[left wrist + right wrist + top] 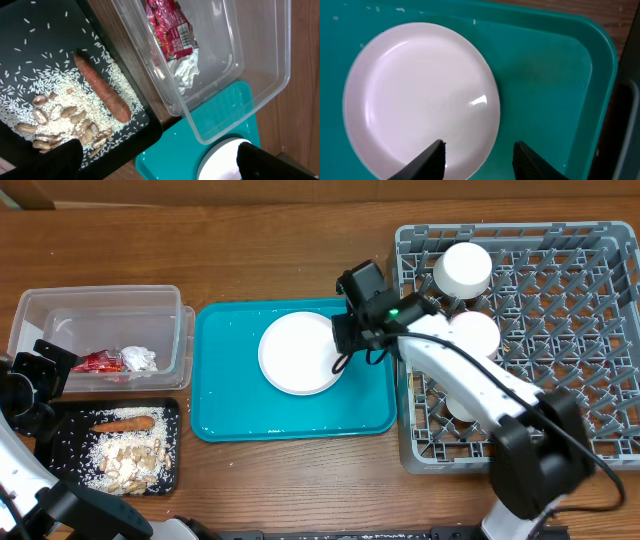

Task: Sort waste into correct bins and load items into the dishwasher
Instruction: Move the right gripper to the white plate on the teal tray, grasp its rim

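The white plate has to slot upright into the dishwasher rack (580,290) with its opposite edge free, so my right gripper needs to grab the white plate's rack-side rim (340,357) next.
A white plate (298,352) lies on the teal tray (230,415). My right gripper (345,345) is open and hovers over the plate's right rim; in the right wrist view the plate (420,100) fills the left, with my fingers (479,157) straddling its rim. My left gripper (155,160) is open and empty, held above the left bins. The clear bin (100,310) holds a red wrapper (97,362) and crumpled white tissue (139,359). The black tray (60,420) holds a carrot (125,423), rice and peanuts (130,462). White cups (463,268) sit in the grey dishwasher rack (580,290).
The rack stands at the right edge of the wooden table. The clear bin (235,65) overlaps the teal tray's corner (230,110) in the left wrist view. The carrot (102,87) lies on scattered rice there.
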Tool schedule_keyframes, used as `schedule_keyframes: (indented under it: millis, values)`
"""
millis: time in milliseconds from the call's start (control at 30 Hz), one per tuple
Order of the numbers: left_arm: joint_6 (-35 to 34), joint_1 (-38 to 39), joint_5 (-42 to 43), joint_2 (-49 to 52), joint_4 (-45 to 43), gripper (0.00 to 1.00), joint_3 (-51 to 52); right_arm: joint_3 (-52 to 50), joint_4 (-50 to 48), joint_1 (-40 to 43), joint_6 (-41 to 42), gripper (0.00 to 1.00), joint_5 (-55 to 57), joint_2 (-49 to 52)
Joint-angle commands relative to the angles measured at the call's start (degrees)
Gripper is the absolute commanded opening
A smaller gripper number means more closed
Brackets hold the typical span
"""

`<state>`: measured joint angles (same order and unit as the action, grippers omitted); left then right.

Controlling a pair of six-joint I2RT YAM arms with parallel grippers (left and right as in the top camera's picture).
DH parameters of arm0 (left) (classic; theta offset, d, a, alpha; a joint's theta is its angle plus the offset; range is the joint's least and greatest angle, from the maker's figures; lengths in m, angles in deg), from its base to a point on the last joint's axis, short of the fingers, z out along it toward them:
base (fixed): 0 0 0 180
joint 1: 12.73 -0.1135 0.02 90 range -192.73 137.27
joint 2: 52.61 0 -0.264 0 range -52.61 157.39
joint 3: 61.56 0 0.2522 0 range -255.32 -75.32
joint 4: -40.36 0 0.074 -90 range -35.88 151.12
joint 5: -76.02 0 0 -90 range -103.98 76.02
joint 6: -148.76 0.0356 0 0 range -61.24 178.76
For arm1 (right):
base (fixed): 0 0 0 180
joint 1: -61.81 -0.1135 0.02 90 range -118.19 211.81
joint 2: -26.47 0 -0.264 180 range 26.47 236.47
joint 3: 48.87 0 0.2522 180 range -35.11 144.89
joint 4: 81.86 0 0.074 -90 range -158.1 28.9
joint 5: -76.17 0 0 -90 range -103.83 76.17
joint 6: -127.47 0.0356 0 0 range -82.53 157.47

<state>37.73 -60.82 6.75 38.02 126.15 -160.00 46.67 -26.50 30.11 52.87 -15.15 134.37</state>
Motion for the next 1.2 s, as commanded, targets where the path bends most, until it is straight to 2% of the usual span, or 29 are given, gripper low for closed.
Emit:
schedule_keyframes:
  millis: [0,333,467,567,667,733,933,1167]
  values:
    - [-0.4,0.3,-0.4,-0.9,-0.1,1.0,-1.0,-0.5,-1.8,-0.1,1.0,0.46,1.7,2.7]
    - [-0.4,0.3,-0.4,-0.9,-0.1,1.0,-1.0,-0.5,-3.7,-0.2,1.2,0.44,1.6,10.0]
    - [-0.4,0.3,-0.4,-0.9,-0.1,1.0,-1.0,-0.5,-4.0,-0.2,1.2,0.29,1.0,11.7]
    - [-0.4,0.3,-0.4,-0.9,-0.1,1.0,-1.0,-0.4,-4.0,-0.2,1.2,0.24,1.0,11.7]
    - [-0.4,0.3,-0.4,-0.9,-0.1,1.0,-1.0,-0.4,-4.0,-0.2,1.2,0.14,-0.1,11.7]
    - [-0.4,0.3,-0.4,-0.9,-0.1,1.0,-1.0,-0.4,-3.9,-0.2,1.2,0.04,-0.3,11.7]
    - [-0.4,0.3,-0.4,-0.9,-0.1,1.0,-1.0,1.8,-1.9,-0.2,1.1,0.04,-1.3,10.0]
    - [-0.4,0.3,-0.4,-0.9,-0.1,1.0,-1.0,11.7,10.4,0.3,0.7,0.04,1.4,1.5]
